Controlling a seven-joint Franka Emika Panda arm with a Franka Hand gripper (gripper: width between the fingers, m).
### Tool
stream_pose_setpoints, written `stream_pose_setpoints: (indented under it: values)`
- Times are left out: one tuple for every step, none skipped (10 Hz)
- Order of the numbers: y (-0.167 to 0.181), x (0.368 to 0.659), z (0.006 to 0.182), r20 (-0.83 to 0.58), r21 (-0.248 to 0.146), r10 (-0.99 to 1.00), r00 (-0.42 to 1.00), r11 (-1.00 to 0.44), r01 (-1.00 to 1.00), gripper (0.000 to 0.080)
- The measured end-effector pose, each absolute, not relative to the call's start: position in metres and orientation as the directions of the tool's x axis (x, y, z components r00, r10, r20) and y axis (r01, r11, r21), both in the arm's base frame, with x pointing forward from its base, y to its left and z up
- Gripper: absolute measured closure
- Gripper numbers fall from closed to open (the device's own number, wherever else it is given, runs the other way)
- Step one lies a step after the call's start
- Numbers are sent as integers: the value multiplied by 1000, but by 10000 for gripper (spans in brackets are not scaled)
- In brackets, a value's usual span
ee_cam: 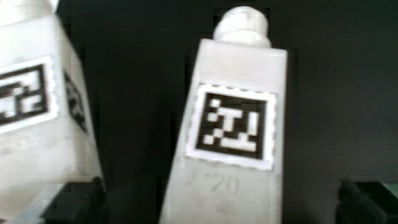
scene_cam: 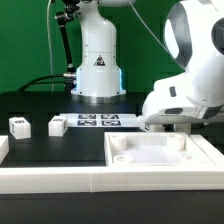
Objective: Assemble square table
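The tagged white leg point(ee_cam: 235, 110) is between my lowered fingers in the wrist view. My gripper should close on it now, as it would hold the leg.
The white square slab point(scene_cam: 160, 152) with recessed holes lies at the front, on the exterior view's right. Just behind it my gripper point(scene_cam: 166, 126) hangs low, largely hidden by the arm. In the wrist view a white leg point(ee_cam: 235, 110) with a black-and-white tag and a peg at its tip lies between my fingers. My gripper point(ee_cam: 217, 202) is open, with dark gaps on both sides of the leg. A second tagged leg point(ee_cam: 32, 100) lies right beside it. Two small white tagged leg blocks point(scene_cam: 19, 125) point(scene_cam: 56, 126) stand on the exterior view's left.
The marker board point(scene_cam: 98, 121) lies flat in front of the robot's base point(scene_cam: 97, 60). A long white rail point(scene_cam: 90, 181) runs along the table's front edge. The table top is black, and a green wall stands behind.
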State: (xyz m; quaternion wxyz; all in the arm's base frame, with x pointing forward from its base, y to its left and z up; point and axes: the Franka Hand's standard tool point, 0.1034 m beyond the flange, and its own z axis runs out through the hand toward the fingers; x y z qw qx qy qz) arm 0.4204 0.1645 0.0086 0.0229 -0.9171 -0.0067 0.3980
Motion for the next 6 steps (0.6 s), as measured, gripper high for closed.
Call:
stream_pose_setpoints:
  values:
    - [164,419,6,-733,-46,29,679,-999,-7,151]
    - [164,418,6,-734,-46,29,678,-999,-7,151]
    - [164,418,5,-734,-46,29,678,-999,-7,151]
    - [164,418,5,-734,-46,29,678,-999,-7,162]
    - [163,418,5,-734,-46,29,678,-999,-7,162]
    - [163,418,5,-734,-46,29,678,-999,-7,332]
